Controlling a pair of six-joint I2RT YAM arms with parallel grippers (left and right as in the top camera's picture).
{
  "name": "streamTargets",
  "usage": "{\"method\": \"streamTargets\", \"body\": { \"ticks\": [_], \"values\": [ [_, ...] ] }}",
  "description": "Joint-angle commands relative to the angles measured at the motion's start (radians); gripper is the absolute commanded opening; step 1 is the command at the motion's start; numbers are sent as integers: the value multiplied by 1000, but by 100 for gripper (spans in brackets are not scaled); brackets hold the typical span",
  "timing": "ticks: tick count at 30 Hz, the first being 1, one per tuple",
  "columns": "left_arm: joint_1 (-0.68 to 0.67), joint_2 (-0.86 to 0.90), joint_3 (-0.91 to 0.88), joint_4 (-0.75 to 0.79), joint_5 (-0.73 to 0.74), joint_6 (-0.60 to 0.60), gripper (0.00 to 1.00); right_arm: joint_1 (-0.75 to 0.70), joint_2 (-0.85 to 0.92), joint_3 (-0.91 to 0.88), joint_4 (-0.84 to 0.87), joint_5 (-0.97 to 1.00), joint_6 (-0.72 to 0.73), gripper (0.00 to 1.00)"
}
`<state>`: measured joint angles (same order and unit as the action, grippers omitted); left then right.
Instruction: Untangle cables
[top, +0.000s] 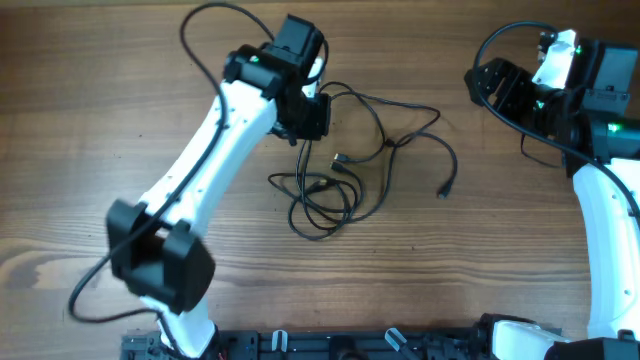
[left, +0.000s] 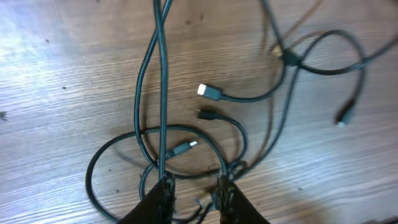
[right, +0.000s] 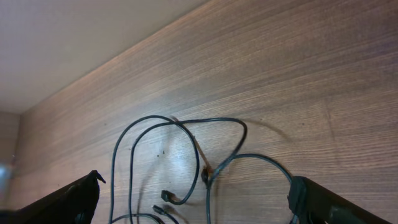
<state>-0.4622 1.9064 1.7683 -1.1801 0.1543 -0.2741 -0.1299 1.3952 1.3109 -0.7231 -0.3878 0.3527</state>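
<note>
The cable's straight part is beside the tangled loops. My left gripper will grab the cable there next, so my right gripper can untangle it.
The cables (top: 345, 175) are thin black cords lying in tangled loops at the table's middle, with several small plug ends showing. My left gripper (top: 312, 118) is at the top of the tangle. In the left wrist view its fingers (left: 196, 186) stand close together with a narrow gap. Two straight strands (left: 163, 112) run up from the left fingertip, and a plug and strands sit between the jaws. My right gripper (top: 500, 85) is wide open and empty, up and to the right of the cables. Its wrist view shows its fingers (right: 196, 180) above the cable loops (right: 211, 119).
The wooden table (top: 120, 120) has its far edge against a pale wall (right: 74, 37). A black rail (top: 350, 345) runs along the front edge. The left arm's own thicker cable (top: 200, 25) arcs above its wrist. One plug end (top: 443, 190) lies apart at the right.
</note>
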Motion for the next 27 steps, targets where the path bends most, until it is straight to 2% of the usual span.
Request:
{"method": "streamTargets", "body": {
  "ticks": [1, 4, 9, 12, 16, 18, 20, 24, 27],
  "values": [
    [1, 95, -2, 16, -22, -34, 30, 3, 6, 11, -8, 18, -38, 100],
    [1, 142, -2, 20, -123, -106, 36, 3, 6, 11, -11, 18, -40, 100],
    [1, 183, -3, 65, -122, -104, 41, 3, 6, 11, -11, 18, -44, 100],
    [4, 211, -3, 84, -124, -104, 22, 3, 6, 11, -8, 18, -47, 100],
    [4, 217, -3, 89, -122, -104, 13, 3, 6, 11, -1, 18, -46, 100],
    [4, 217, -3, 90, -122, -105, 12, 3, 6, 11, 0, 14, -47, 100],
    [4, 217, -3, 92, -122, -104, 4, 3, 6, 11, 0, 13, -47, 100],
    [30, 175, 90, 69, -89, -104, 4, 9, 6, 11, 8, -103, -109, 100],
    [77, 87, 307, 19, 141, -105, 4, 21, 6, 11, 14, -308, -201, 99]
  ]
}}
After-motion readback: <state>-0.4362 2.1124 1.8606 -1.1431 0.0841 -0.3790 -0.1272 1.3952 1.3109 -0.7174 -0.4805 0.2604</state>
